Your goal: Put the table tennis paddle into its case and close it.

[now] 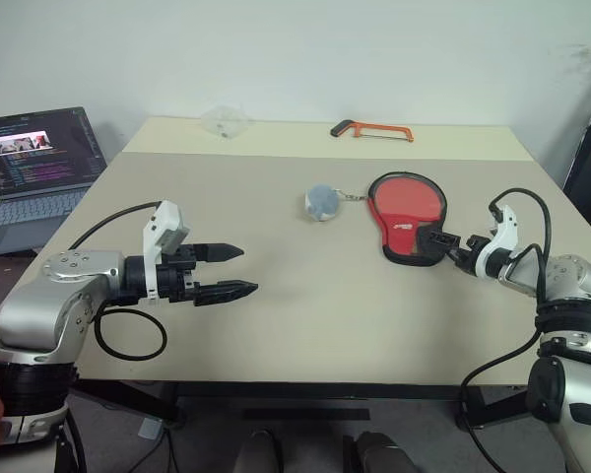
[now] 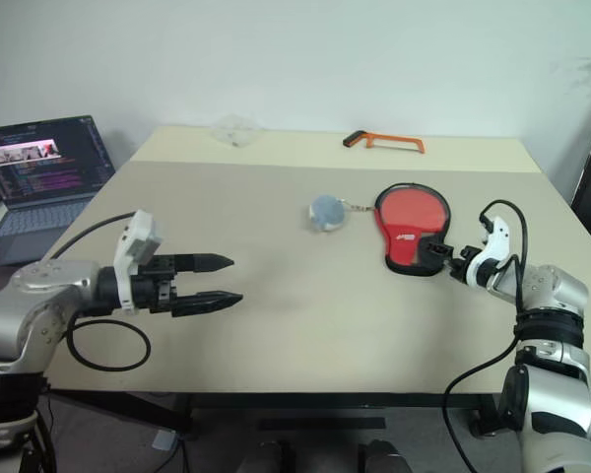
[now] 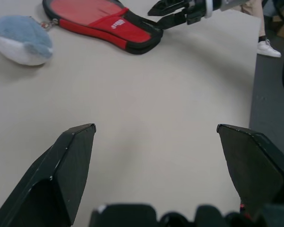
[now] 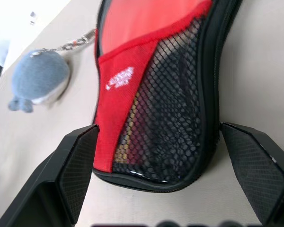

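Observation:
I should next grab the paddle's case by its black zip edge (image 1: 424, 258) with my right gripper, to get it in place for closing.
The black case (image 1: 406, 212) lies flat on the right half of the table, window side up, its narrow end towards my right arm. The table tennis paddle (image 1: 406, 200) is inside it: its red face shows through the clear window. Its light wooden handle (image 4: 132, 135) shows through the black mesh. My right gripper (image 1: 441, 243) is open, with one finger on each side of the case's narrow end (image 4: 156, 142). I cannot tell whether the fingers touch it. My left gripper (image 1: 234, 271) hovers open over the left of the table, with nothing between its fingers.
A small blue and white plush whale (image 1: 322, 202) on a key chain lies just left of the case. An orange hacksaw (image 1: 372, 129) and a clear plastic item (image 1: 225, 120) sit at the far edge. A laptop (image 1: 39, 163) stands beside the table's left side.

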